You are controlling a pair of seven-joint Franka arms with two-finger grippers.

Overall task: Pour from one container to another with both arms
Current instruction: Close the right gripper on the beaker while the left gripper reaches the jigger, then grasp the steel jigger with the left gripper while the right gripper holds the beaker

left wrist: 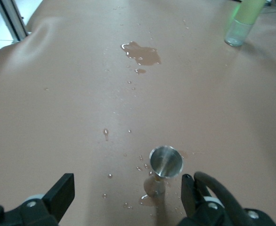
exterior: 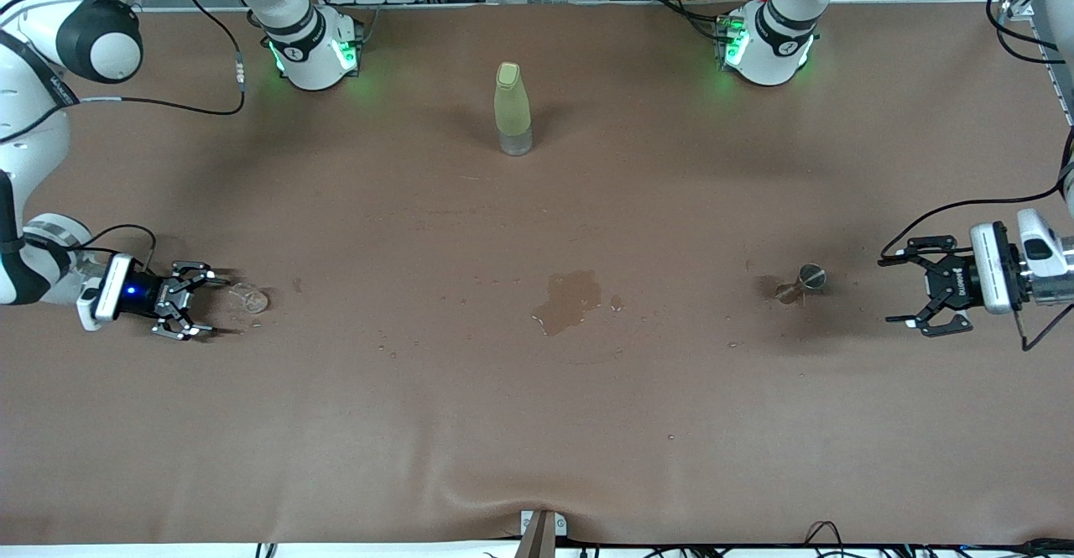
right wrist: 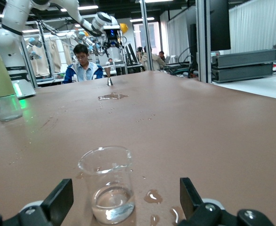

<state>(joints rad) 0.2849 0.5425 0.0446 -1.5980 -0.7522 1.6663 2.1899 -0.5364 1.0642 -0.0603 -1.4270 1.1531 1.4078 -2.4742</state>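
Observation:
My right gripper moves toward the glass cup (exterior: 250, 298) next and closes on the cup only after that, since its fingertips stop short of the cup.
The see-through glass cup (exterior: 250, 298) (right wrist: 109, 184) stands upright near the right arm's end of the table, with a little clear liquid in its bottom. My right gripper (exterior: 205, 304) (right wrist: 124, 201) is low at the table, open, and the cup stands just ahead of its fingertips (right wrist: 59, 201), untouched. The grey-topped cup (exterior: 807, 279) (left wrist: 165, 161) stands upright toward the left arm's end, its open, hollow metal mouth facing up. My left gripper (exterior: 891, 289) (left wrist: 127, 195) is open, a short way from that cup and well above its height, holding nothing.
A tall yellow-green bottle (exterior: 513, 109) (left wrist: 241, 23) stands mid-table, farther from the front camera. A wet puddle (exterior: 570, 299) (left wrist: 140, 52) lies between the two cups, and droplets are scattered around it and by each cup.

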